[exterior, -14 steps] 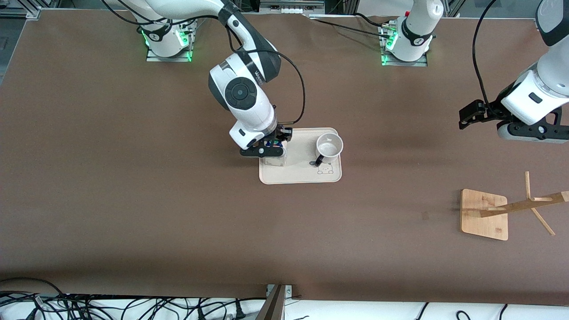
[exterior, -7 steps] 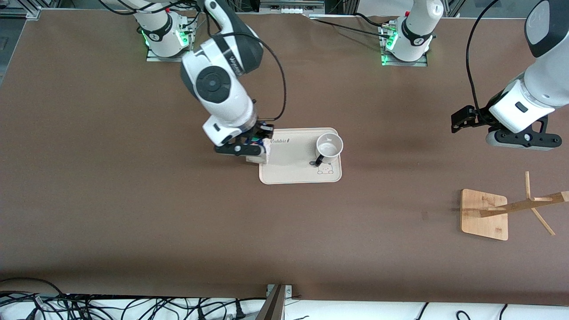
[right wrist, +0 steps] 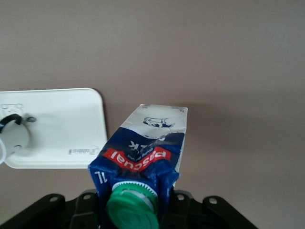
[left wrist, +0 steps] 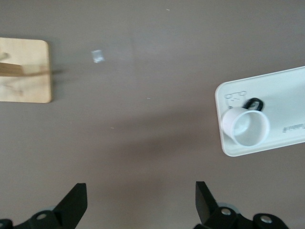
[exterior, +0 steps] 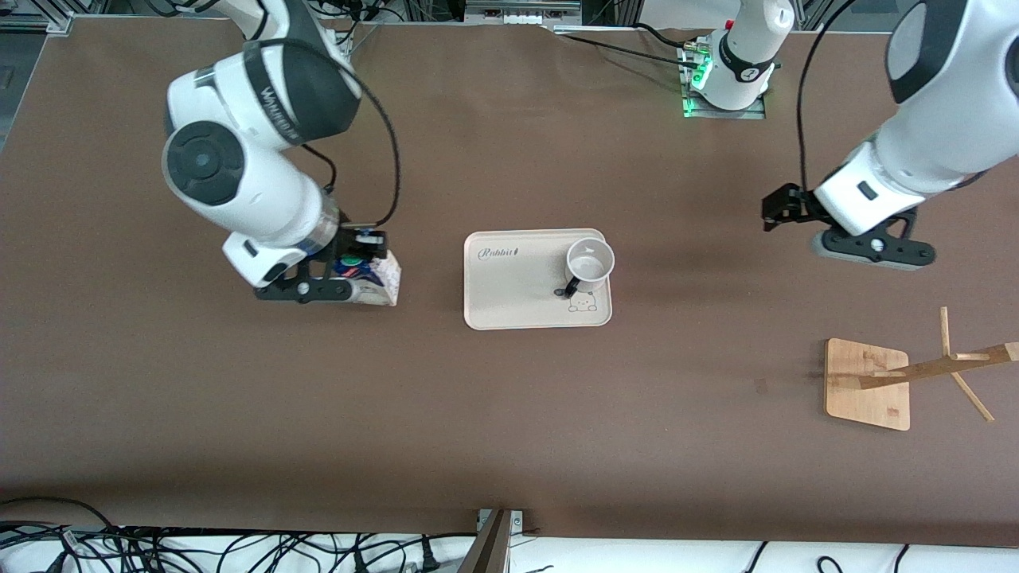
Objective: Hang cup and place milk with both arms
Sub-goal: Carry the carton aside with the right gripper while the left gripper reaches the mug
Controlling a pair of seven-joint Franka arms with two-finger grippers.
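The white cup's black handle (exterior: 571, 287) should stay free for hanging, so my left gripper will grab the cup by its rim (exterior: 590, 240) next.
The white cup (exterior: 590, 261) with a black handle stands on the cream tray (exterior: 509, 298), at the tray's end toward the left arm. It also shows in the left wrist view (left wrist: 246, 127). My right gripper (exterior: 354, 269) is shut on the blue and white milk carton (exterior: 376, 278) with its green cap (right wrist: 132, 210), and holds it over the bare table beside the tray, toward the right arm's end. My left gripper (exterior: 784, 208) is open and empty, its fingertips (left wrist: 76, 200) wide apart, over the bare table toward the left arm's end, between the tray and the rack.
A wooden cup rack (exterior: 868, 383) with a square base and pegs stands toward the left arm's end, nearer the front camera. Its base shows in the left wrist view (left wrist: 26, 71). Cables lie along the table's front edge.
My right gripper has carried the milk carton off the tray toward the right arm's end. My left gripper has moved over the table toward the tray. The cup has not moved.
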